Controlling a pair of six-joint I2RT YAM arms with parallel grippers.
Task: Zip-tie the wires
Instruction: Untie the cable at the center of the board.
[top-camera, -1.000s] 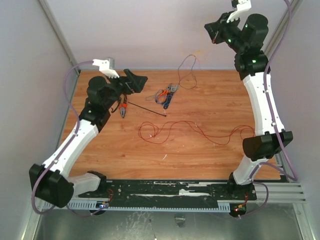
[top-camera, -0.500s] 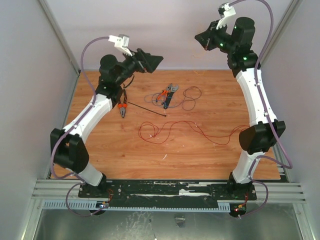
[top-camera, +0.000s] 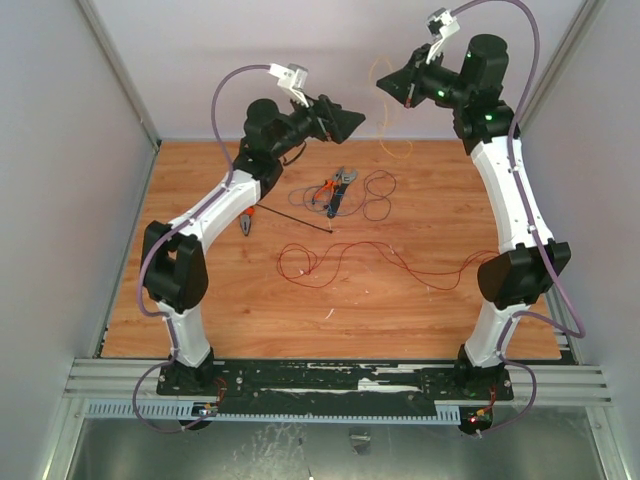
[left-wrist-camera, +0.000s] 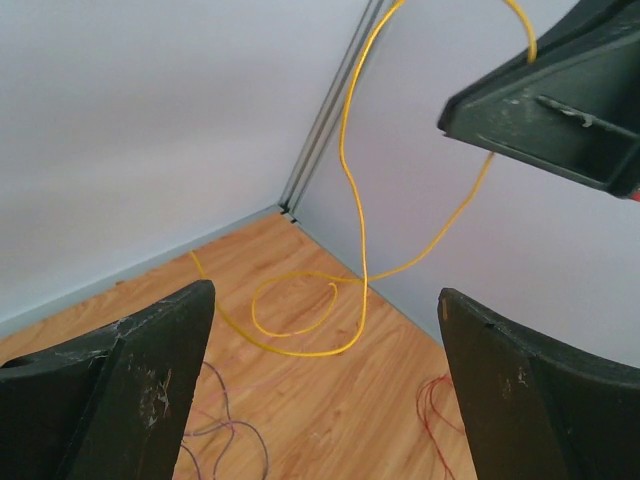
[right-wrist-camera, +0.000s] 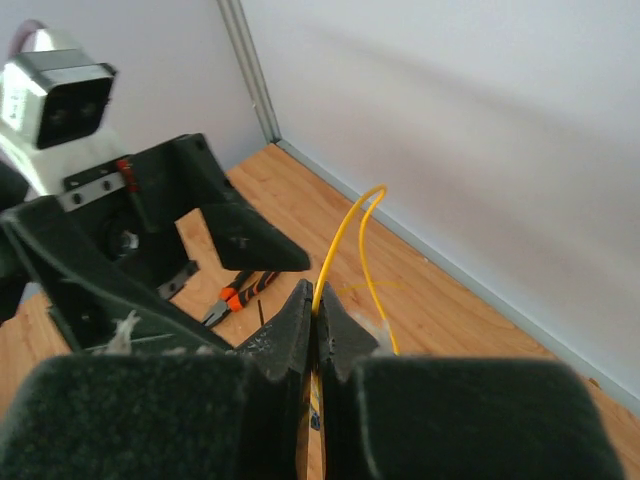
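Observation:
My left gripper grabs the yellow wire near its loose end next, away from my right gripper, to stretch it along the red wire for zip-tying.
High at the back right, my right gripper (top-camera: 403, 87) (right-wrist-camera: 316, 300) is shut on a thin yellow wire (top-camera: 381, 75) (right-wrist-camera: 345, 228). That wire loops in the air and trails down to the table's far edge (left-wrist-camera: 300, 320). My left gripper (top-camera: 350, 122) (left-wrist-camera: 322, 295) is raised just left of it, open and empty, facing the hanging loop. A long red wire (top-camera: 330, 262) (left-wrist-camera: 432, 398) and a dark purple wire loop (top-camera: 377, 194) (left-wrist-camera: 215, 432) lie on the wooden table. The black zip tie (top-camera: 295, 218) lies flat near the table's middle.
Orange-handled pliers (top-camera: 247, 222) (right-wrist-camera: 236, 296) lie under the left arm. A small heap of tools with orange and blue parts (top-camera: 335, 188) sits beside the purple loop. Grey walls (top-camera: 300, 60) close in the back and sides. A black rail (top-camera: 340, 380) runs along the near edge.
My left arm has swung up and to the right, bringing its open gripper close to the right gripper. The dark purple wire has dropped flat onto the table. The right gripper shifted slightly left.

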